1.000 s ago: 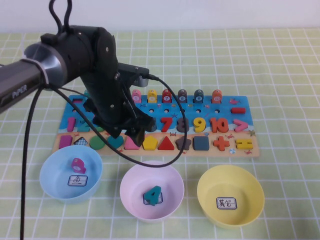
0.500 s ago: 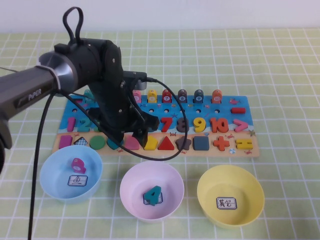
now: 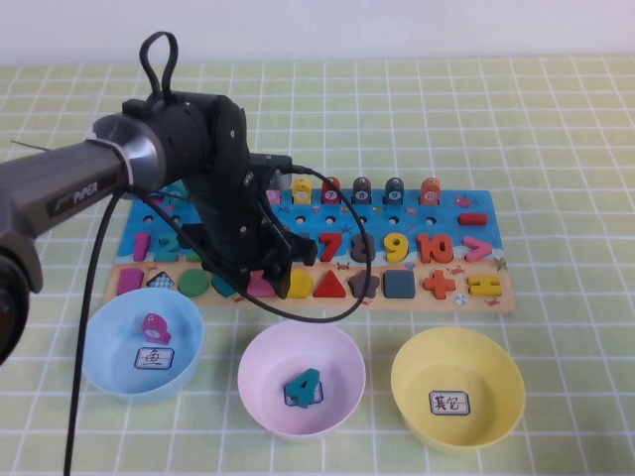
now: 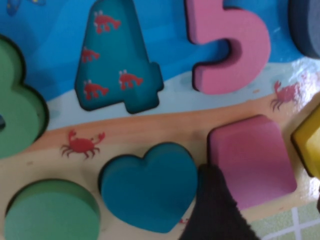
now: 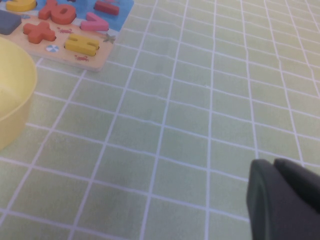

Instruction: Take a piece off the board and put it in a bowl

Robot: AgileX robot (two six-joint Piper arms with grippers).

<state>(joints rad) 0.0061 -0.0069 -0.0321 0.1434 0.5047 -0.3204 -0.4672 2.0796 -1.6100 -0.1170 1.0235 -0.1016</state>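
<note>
The pink trapezoid needs to go in the yellow bowl, so my left gripper should next grip it by its edges facing the heart and pentagon.
The board lies across the middle of the table. The piece, a flat pink trapezoid, sits in its slot on the tan strip between a teal heart and a yellow pentagon. My left gripper is down over it, open, with one black finger at the edge next to the heart and the other barely showing past the far edge. From above, only a sliver of the piece shows. The yellow bowl stands in front of the board at the right. My right gripper hangs shut over bare cloth.
A light blue bowl holding a pink piece and a pink bowl holding a teal 4 stand in front of the board. The pink 5 and the empty 4 slot lie just behind the trapezoid. A black cable loops over the board.
My left arm has sunk lower onto the board's shape row, and its fingers have come down on either side of the pink trapezoid, a little narrower than before.
</note>
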